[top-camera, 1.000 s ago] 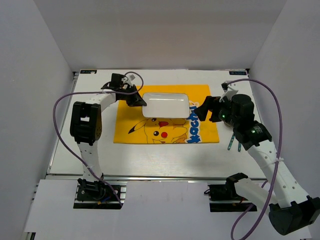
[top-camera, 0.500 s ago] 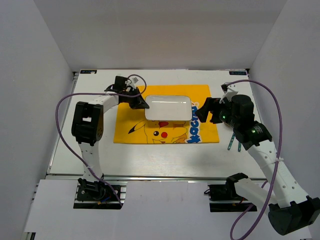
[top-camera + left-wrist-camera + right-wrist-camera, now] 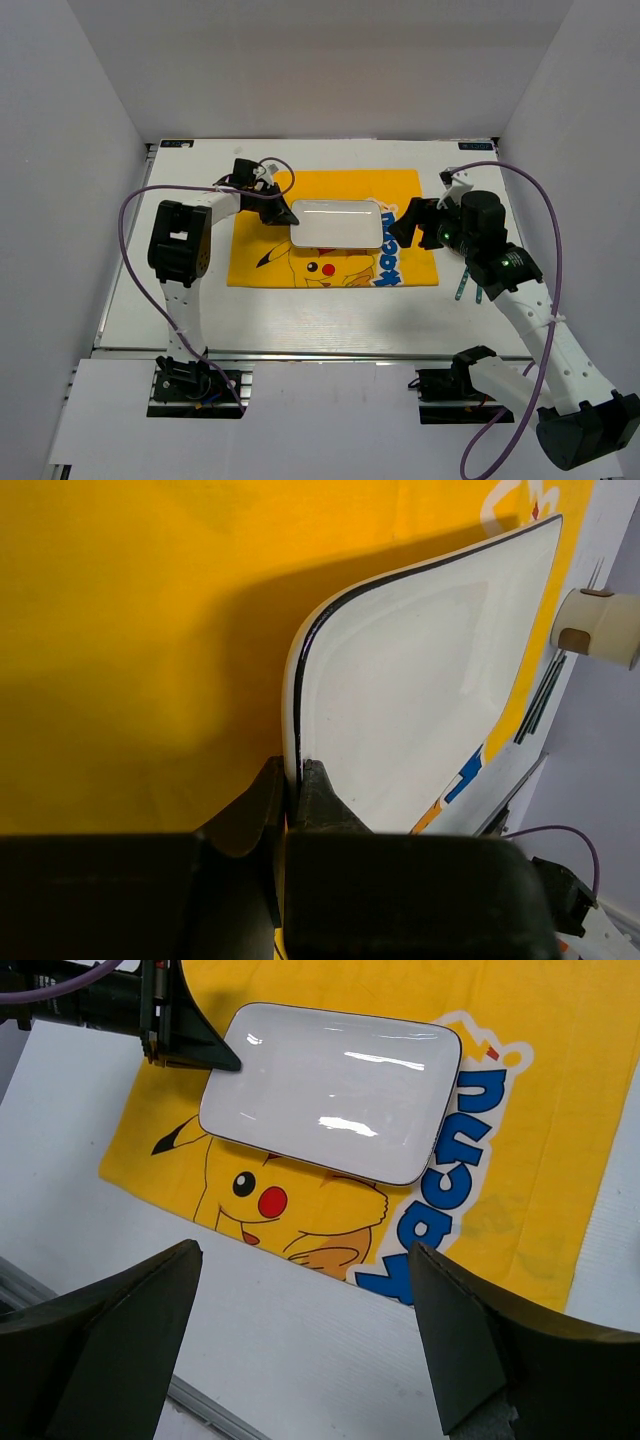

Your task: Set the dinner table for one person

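Observation:
The plate would end up on the yellow Pikachu placemat (image 3: pixel 405 195), which lies flat close under the plate, so the left gripper needs to release the plate.
A white rectangular plate (image 3: pixel 337 222) with a dark rim lies over the yellow Pikachu placemat (image 3: pixel 405 195) on the white dinner table (image 3: pixel 180 300). My left gripper (image 3: pixel 284 211) is shut on the plate's left edge; in the left wrist view its jaws pinch the rim (image 3: pixel 293 770) and the plate (image 3: pixel 420 690) stands tilted. My right gripper (image 3: pixel 402 222) is open and empty, held above the mat's right part, just right of the plate. The right wrist view shows the plate (image 3: pixel 330 1090), the mat (image 3: pixel 540 1140) and the left fingers (image 3: pixel 190 1045) at the middle of the plate's left edge.
Cutlery (image 3: pixel 466 287) lies on the table right of the mat, partly under my right arm. White walls enclose the table on the left, back and right. A metal rail (image 3: pixel 320 352) runs along the front edge.
My left gripper has moved right and a little nearer with the plate, which has slid toward the mat's middle. The right gripper has barely moved.

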